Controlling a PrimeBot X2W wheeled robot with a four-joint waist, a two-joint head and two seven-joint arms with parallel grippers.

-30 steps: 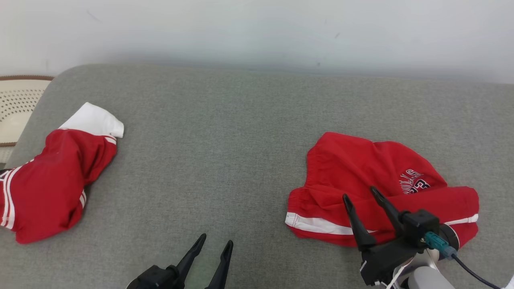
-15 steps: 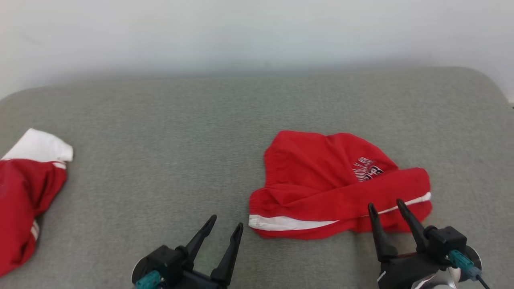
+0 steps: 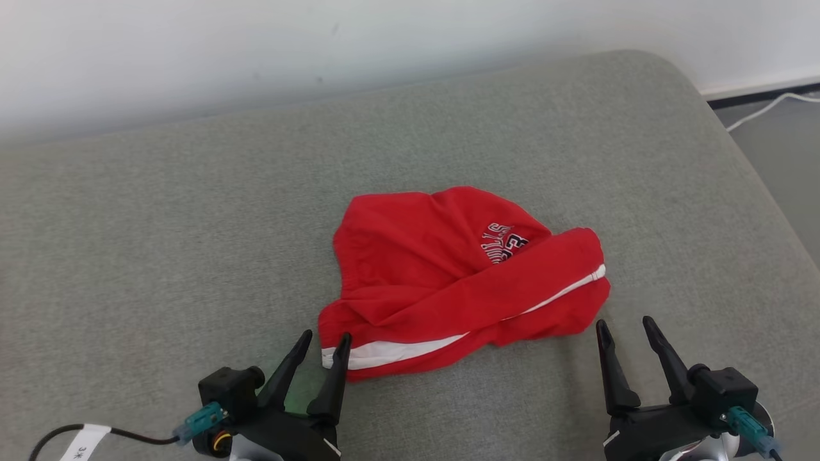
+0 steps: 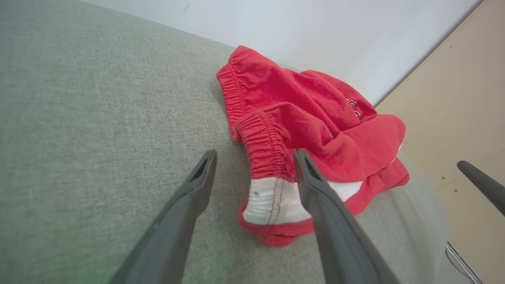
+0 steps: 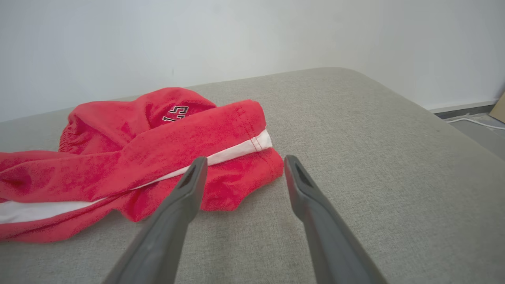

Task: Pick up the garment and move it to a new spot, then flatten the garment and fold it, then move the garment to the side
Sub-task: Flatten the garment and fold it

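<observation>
The folded edge (image 3: 590, 244) of the shorts stands up while the rest lies slack, so my right gripper will next pinch the shorts by the hem at the white stripe (image 3: 598, 272).
The garment (image 3: 442, 275) is a pair of red shorts with a white stripe and printed lettering, lying crumpled on the grey cushion (image 3: 160, 230). My left gripper (image 3: 325, 342) is open at the shorts' near left corner, where the white band (image 4: 272, 199) lies between its fingers. Past the shorts' right end, my right gripper (image 3: 624, 328) stands open just off the hem; the red hem (image 5: 236, 185) lies ahead of its fingers (image 5: 185, 189). Neither gripper holds any cloth. The garment (image 5: 130, 154) also fills the left of the right wrist view.
The cushion's rounded right edge (image 3: 737, 153) drops to a grey floor with a white cable (image 3: 762, 105). A pale wall (image 3: 320, 38) runs behind. A beige panel (image 4: 453, 106) stands to the right in the left wrist view.
The head camera has swung to the right, so a second red and white garment at the left has left the picture. Both grippers now sit close to the shorts' two near ends, still open.
</observation>
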